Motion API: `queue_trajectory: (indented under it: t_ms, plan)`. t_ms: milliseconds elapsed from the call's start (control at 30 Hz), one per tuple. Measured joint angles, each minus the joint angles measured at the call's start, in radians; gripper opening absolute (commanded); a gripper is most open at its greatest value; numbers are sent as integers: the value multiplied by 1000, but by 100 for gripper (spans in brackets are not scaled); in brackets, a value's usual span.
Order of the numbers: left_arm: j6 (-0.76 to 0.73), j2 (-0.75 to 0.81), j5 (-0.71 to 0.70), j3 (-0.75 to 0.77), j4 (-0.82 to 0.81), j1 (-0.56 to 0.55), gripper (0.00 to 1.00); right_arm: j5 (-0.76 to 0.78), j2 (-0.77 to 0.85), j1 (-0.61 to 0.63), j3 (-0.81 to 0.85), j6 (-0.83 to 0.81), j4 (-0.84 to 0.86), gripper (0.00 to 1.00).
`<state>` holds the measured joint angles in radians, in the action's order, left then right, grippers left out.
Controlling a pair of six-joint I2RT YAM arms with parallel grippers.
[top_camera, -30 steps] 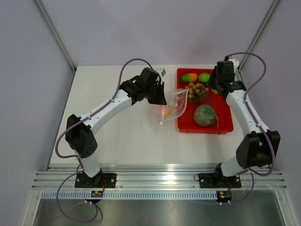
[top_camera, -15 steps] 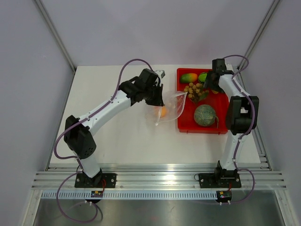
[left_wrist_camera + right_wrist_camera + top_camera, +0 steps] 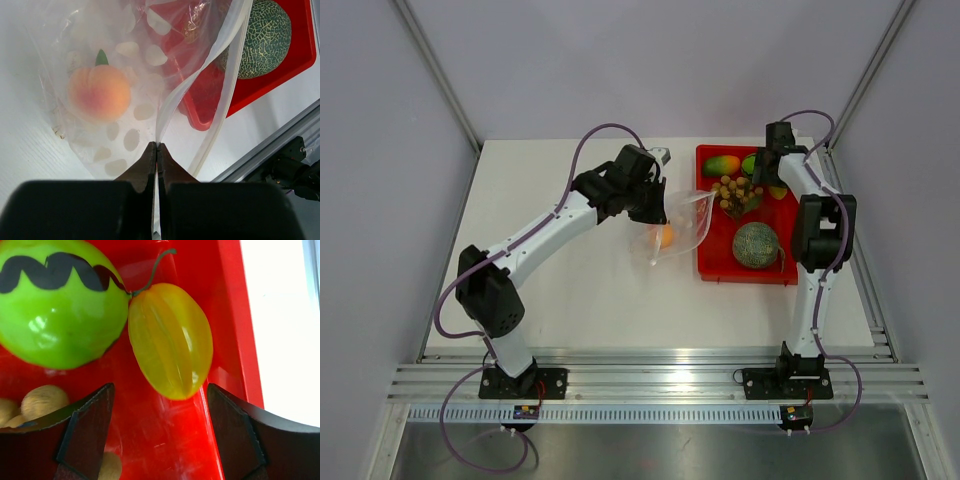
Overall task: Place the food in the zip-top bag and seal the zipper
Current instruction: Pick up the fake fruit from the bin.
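Observation:
I should next grab the yellow piece's near end (image 3: pixel 778 192) with my right gripper, so its stem end stays free to go into the zip-top bag (image 3: pixel 682 222) first.
My left gripper (image 3: pixel 157 146) is shut on the whitish zipper strip (image 3: pixel 220 45) of the clear zip-top bag (image 3: pixel 682 222) and holds its mouth open beside the red tray (image 3: pixel 790 272). The orange-peach fruit (image 3: pixel 99 94) lies inside the bag (image 3: pixel 125 60). My right gripper (image 3: pixel 160 387) is open, low over the tray's far right corner (image 3: pixel 772 172), its fingers on either side of the near end of the yellow piece (image 3: pixel 170 340). The green watermelon with dark zigzag stripes (image 3: pixel 60 310) touches the yellow piece. The longan cluster (image 3: pixel 738 190), red-green mango (image 3: pixel 721 165) and netted melon (image 3: pixel 756 244) lie in the tray.
The tray's right wall (image 3: pixel 235 315) runs close to my right finger, with white table beyond. The melon (image 3: pixel 262 40) shows past the bag's mouth. An aluminium rail (image 3: pixel 650 380) runs along the table's near edge. Frame posts stand at the back corners.
My right arm has swung back and folded, bringing its gripper down over the tray's far right corner. My left gripper still holds the bag, which has shifted slightly.

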<state>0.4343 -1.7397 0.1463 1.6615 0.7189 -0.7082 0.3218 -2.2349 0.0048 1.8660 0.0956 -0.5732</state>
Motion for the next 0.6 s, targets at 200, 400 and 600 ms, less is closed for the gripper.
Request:
queue_trajectory:
  t_ms: [200, 400, 600]
  plan:
    - [1, 0, 3, 0, 0, 0, 0, 21, -42, 0, 11, -48, 25, 71]
    - [2, -8, 11, 0, -3, 0, 0, 87, -54, 0, 10, -101, 79, 66]
    - [2, -31, 19, 0, -5, 3, 0, 126, -54, 3, -10, -146, 141, 50]
